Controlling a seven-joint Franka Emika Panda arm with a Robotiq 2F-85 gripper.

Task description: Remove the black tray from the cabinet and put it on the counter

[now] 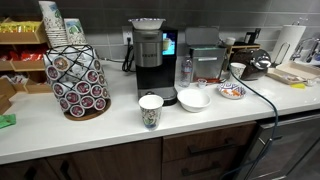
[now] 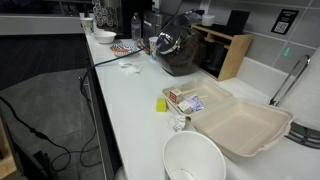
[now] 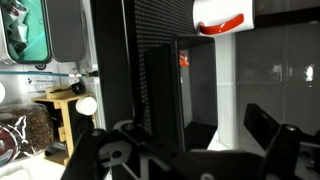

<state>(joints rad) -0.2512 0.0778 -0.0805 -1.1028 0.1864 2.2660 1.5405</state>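
Observation:
The near edge of the dark upright flat panels is beyond the gripper's fingers, so they would miss if they closed now. The gripper should first move toward the panels and then close on them.
The off-white counter [image 1: 50,130] runs across both exterior views [image 2: 130,110]. I cannot make out the black tray with certainty in any view. In the wrist view, dark upright flat panels [image 3: 160,90] stand close ahead between my fingers; I cannot tell whether one of them is the tray. My gripper [image 3: 185,150] shows only in the wrist view. Its two dark fingers are spread wide at the bottom corners, with nothing held between them. The arm does not show in either exterior view.
On the counter stand a pod carousel [image 1: 78,78], a coffee machine [image 1: 150,55], a paper cup [image 1: 150,110], a white bowl [image 1: 193,98] [image 2: 195,160], a patterned plate [image 1: 232,91], a foam clamshell box [image 2: 245,125], a dark glass pot [image 2: 178,55] and a wooden box [image 2: 228,52]. A black cable [image 2: 110,58] crosses the counter.

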